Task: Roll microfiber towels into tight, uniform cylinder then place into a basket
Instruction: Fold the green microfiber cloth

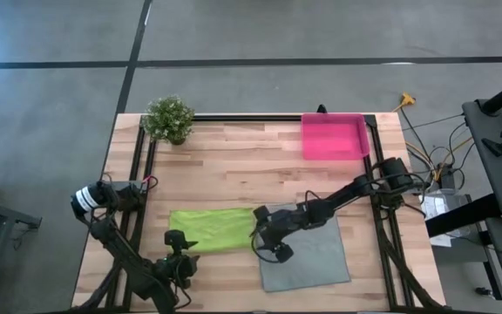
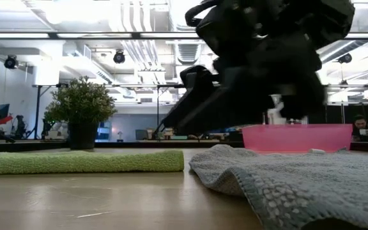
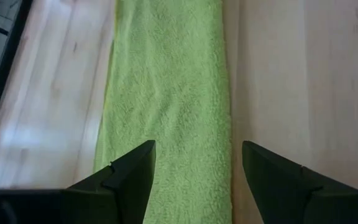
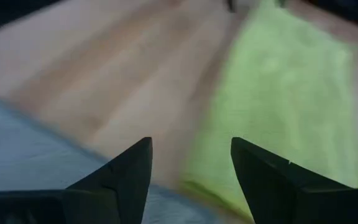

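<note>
My right gripper grips the lime green towel by its short end (image 1: 247, 228) next, to roll it into a cylinder for the pink basket (image 1: 334, 137).
The lime green towel (image 1: 212, 228) lies on the table as a long folded strip, left of centre. The grey towel (image 1: 308, 253) lies spread flat beside its right end. My left gripper (image 1: 179, 247) is open at the strip's left end; in the left wrist view its fingers (image 3: 135, 180) stand over the strip's (image 3: 166, 93) width. My right gripper (image 1: 266, 241) is open over the place where the green strip's right end (image 4: 278, 93) meets the grey towel (image 4: 17, 149). The pink basket (image 1: 334, 137) stands at the far right.
A small potted plant (image 1: 169, 119) stands at the far left corner. A black frame rail (image 1: 138, 174) runs along the table's left, far and right sides. Bare wood (image 1: 234, 174) lies between the towels and the basket. In the low view my right arm (image 2: 260, 57) looms over the grey towel (image 2: 286, 185).
</note>
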You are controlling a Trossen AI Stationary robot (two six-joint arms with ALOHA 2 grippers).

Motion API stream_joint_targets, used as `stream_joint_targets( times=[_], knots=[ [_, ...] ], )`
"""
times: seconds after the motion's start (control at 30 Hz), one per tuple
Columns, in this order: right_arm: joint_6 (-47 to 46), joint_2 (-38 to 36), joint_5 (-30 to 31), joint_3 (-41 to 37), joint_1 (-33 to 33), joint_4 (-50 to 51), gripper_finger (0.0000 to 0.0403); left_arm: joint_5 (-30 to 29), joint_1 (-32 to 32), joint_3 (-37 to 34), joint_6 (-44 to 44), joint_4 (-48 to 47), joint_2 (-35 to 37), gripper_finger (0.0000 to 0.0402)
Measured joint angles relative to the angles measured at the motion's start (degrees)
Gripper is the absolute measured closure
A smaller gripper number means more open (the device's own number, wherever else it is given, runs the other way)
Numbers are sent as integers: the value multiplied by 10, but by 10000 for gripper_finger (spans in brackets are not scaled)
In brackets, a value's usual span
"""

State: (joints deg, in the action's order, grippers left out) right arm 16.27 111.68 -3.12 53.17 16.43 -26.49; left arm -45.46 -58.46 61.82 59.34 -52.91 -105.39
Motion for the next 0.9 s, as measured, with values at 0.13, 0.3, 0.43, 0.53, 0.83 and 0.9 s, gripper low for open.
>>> stream_joint_targets(
  times=[0.13, 0.3, 0.43, 0.53, 0.83, 0.9],
  knots=[
    [-44, -1, 125, 0, -4, -27, 211, 4, 1, 0, 1, -7, 0, 178],
    [-138, -5, 56, 18, -38, -16, 249, 4, 0, -1, 65, -101, 0, 178],
    [-206, 17, -37, 51, -67, 44, 293, -1, 4, -25, 139, -162, 1, 181],
    [-198, 42, -44, 84, -75, 88, 328, 14, 9, -48, 180, -162, 5, 199],
    [-149, 121, -44, 203, -76, 220, 393, 18, 17, -72, 187, -68, 37, 321],
    [-147, 131, -46, 218, -78, 236, 394, 20, 18, -87, 182, -39, 39, 358]
  ],
)
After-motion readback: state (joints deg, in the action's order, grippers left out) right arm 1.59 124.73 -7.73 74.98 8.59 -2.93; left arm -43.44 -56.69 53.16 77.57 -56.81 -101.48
